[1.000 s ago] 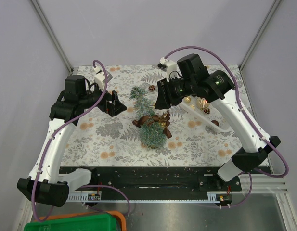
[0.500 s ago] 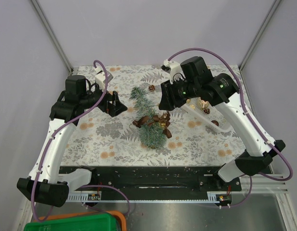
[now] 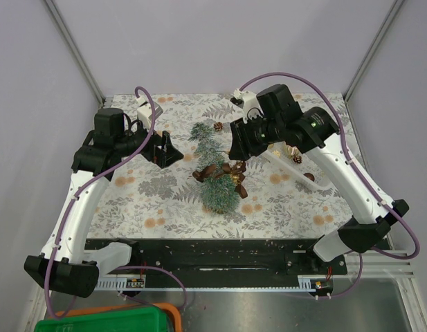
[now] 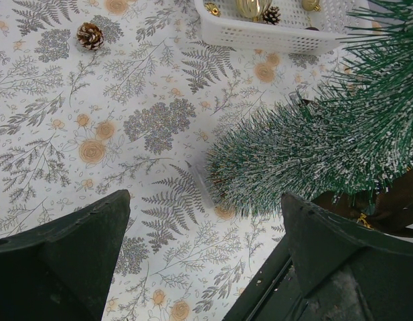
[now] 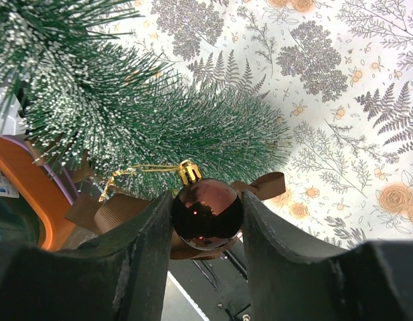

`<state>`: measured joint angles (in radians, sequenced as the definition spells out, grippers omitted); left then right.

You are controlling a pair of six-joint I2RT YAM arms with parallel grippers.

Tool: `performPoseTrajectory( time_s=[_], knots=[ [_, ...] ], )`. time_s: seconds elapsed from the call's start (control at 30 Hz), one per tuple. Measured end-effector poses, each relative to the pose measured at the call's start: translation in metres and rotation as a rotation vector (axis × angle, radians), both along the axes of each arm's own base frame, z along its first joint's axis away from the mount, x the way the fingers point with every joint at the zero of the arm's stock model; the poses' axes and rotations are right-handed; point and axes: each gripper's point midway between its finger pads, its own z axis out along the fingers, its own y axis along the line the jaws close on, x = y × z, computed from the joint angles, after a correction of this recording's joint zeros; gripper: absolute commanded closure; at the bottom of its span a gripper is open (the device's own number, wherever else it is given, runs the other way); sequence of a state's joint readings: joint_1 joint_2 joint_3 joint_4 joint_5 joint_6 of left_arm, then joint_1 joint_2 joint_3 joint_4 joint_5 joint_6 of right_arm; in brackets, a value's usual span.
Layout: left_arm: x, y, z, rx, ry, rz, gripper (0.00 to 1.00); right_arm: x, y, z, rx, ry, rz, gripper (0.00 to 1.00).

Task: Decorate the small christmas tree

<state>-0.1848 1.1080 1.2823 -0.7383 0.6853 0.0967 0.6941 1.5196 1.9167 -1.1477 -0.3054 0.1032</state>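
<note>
I should open my right gripper now, because the gold string runs across onto the tree's bristles and the bauble is close beside the bristles.
The small christmas tree, frosted green bristles, is at the table's middle with its tip toward the far side; it also shows in the left wrist view and the right wrist view. A brown ribbon bow sits on it. My right gripper is shut on a shiny brown bauble with a gold cap and gold string, held just beside the tree's bristles. My left gripper is open and empty, left of the tree, above the cloth.
A white basket with gold baubles and cones stands right of the tree, also in the left wrist view. A pine cone lies behind the tree. A green and orange bin sits below the table's near edge.
My right arm has shifted a little to the right and toward the near side, with the brown bauble still in its grip. The left arm has not moved.
</note>
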Motion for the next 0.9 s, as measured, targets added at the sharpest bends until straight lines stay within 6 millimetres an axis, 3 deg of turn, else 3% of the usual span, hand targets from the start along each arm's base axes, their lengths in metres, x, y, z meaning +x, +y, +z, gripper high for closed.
performPoseTrajectory(
  time_s=[0.2, 0.37, 0.63, 0.9],
  knots=[
    [0.0, 0.0, 0.0, 0.0, 0.001, -0.001, 0.01, 0.002, 0.001, -0.005, -0.001, -0.005, -0.005, 0.54],
    [0.0, 0.0, 0.0, 0.0, 0.001, -0.001, 0.01, 0.005, 0.003, 0.001, 0.02, -0.031, -0.006, 0.46],
    [0.0, 0.0, 0.0, 0.0, 0.001, -0.001, 0.01, 0.005, 0.003, 0.01, 0.045, -0.062, -0.007, 0.37],
    [0.0, 0.0, 0.0, 0.0, 0.001, -0.001, 0.01, 0.003, -0.005, 0.017, 0.048, -0.093, -0.024, 0.36]
  ],
)
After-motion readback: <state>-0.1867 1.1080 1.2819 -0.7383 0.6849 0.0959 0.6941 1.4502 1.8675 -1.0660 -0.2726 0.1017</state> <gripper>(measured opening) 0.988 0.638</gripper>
